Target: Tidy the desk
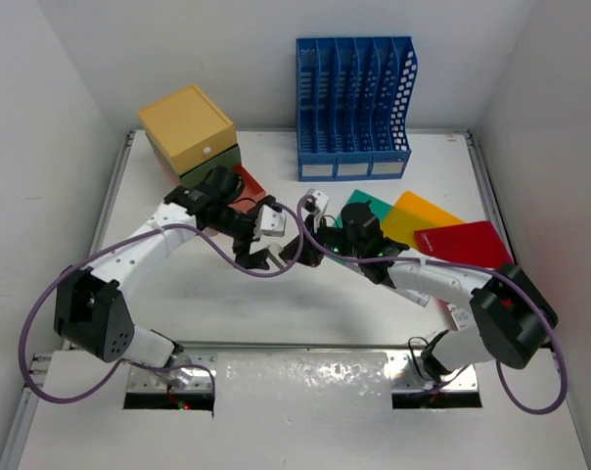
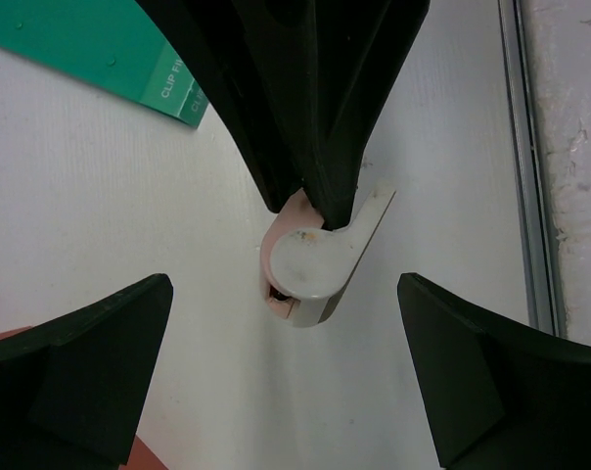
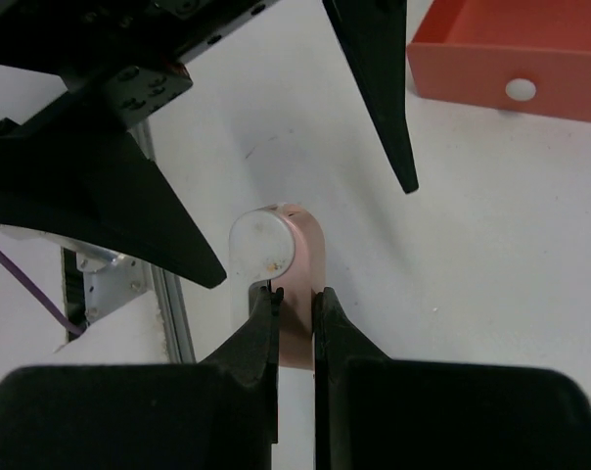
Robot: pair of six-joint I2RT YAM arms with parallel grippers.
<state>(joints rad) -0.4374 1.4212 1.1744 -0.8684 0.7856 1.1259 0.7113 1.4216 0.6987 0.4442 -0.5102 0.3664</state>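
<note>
My left gripper closes on the stapler's round white end (image 1: 275,254) (image 2: 311,263) now, since both fingers reach past it.
The desk (image 1: 217,313) is a white tabletop with metal rails. My right gripper (image 3: 295,304) is shut on a small pink-and-white stapler (image 3: 279,245) and holds it over the middle of the desk. In the left wrist view the stapler (image 2: 320,257) hangs from the right gripper's black fingers (image 2: 315,108). My left gripper (image 2: 284,294) is open, one finger on each side of the stapler and clear of it. In the top view the two grippers meet tip to tip, left (image 1: 264,257) and right (image 1: 294,251), with the stapler showing between them.
A blue slotted file rack (image 1: 354,108) stands at the back. A yellow-green drawer box (image 1: 190,132) is at the back left, its orange drawer (image 3: 511,69) pulled out. Green (image 1: 369,206), yellow (image 1: 423,215) and red (image 1: 467,245) folders lie at the right.
</note>
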